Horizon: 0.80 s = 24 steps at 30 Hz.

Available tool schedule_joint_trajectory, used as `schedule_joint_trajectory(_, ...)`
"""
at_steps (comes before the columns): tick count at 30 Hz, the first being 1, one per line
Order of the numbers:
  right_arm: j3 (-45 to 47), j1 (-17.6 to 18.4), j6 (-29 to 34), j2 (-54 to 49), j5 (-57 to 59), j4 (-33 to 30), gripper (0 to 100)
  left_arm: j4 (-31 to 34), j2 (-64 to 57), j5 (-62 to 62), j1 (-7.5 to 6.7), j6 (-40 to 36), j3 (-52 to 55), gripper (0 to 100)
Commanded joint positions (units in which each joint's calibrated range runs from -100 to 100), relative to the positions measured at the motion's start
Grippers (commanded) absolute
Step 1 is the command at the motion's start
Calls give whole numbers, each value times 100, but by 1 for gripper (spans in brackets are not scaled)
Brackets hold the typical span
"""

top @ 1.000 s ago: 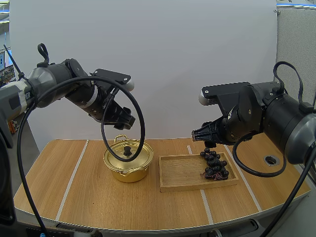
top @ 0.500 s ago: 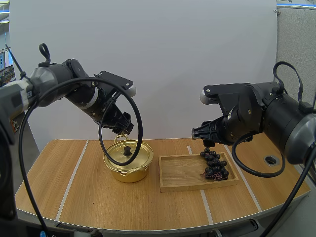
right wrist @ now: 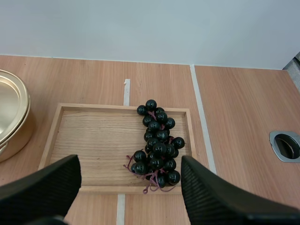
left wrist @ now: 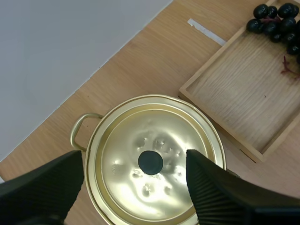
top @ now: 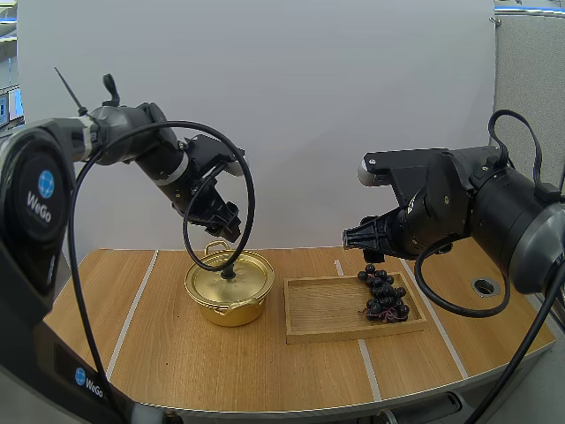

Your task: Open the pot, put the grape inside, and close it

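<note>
To open the pot, my left gripper next needs to grip the lid's narrow black knob (top: 228,273), since the lid spreads wider than my open fingers.
A gold pot (top: 229,289) stands on the table with its lid (left wrist: 152,164) on; the lid has a black knob (left wrist: 150,162). My left gripper (top: 226,230) hangs open just above the pot, its fingers (left wrist: 47,185) apart on either side of the knob and well clear of it. A bunch of dark grapes (top: 383,294) lies at the right end of the wooden tray (top: 325,309). My right gripper (top: 350,239) is open in the air above the tray, with the grapes (right wrist: 157,144) below the gap between its fingers (right wrist: 213,197).
The tray (right wrist: 96,140) sits just right of the pot (right wrist: 13,123). A round metal grommet (top: 484,286) is set in the tabletop at the far right. Bare wood lies in front of the pot and tray.
My left arm has swung and turned, bringing its gripper down closer over the pot lid. The right arm and the grapes have stayed put.
</note>
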Motion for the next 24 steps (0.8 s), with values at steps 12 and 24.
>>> schedule_joint_trajectory(12,-54,-21,55,-43,-97,-47,100,1326,1448,734,-491,-665,-877,100)
schedule_joint_trajectory(24,-54,-21,55,-43,-97,-47,100,1347,1944,730,-491,-623,-877,100)
